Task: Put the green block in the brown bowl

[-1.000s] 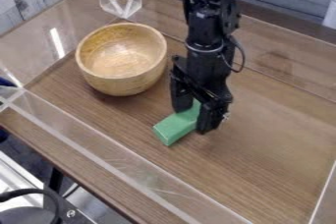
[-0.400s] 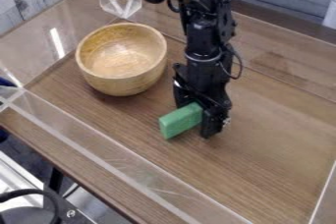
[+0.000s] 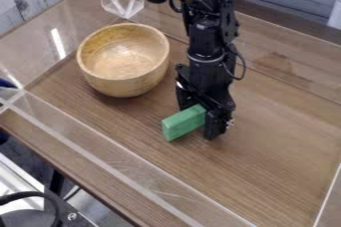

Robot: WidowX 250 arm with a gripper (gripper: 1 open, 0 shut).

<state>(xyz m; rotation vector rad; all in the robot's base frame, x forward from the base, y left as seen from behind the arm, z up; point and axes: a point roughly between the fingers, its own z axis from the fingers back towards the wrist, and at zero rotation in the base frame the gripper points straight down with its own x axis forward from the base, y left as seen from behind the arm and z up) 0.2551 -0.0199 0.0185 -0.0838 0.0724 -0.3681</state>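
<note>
My gripper grabs the green block by one end of its long body next, to set it in the brown bowl.
The green block lies flat on the wooden table, right of and nearer than the brown bowl. My gripper stands upright over the block's right end, closed on it, one finger on each side. The fingertips reach down to about table level. The fingers touch the block. The round tan wooden bowl sits upright with nothing in it, about a block's length left of the gripper.
A small clear glass-like object stands behind the bowl at the back. Clear plastic walls run along the table's near-left edge and right side. Bare wood table stretches right of the gripper.
The gripper has shifted slightly right and the block's far end has swung with it, so the block now lies a little further right. Since the last earlier frame nothing has moved.
</note>
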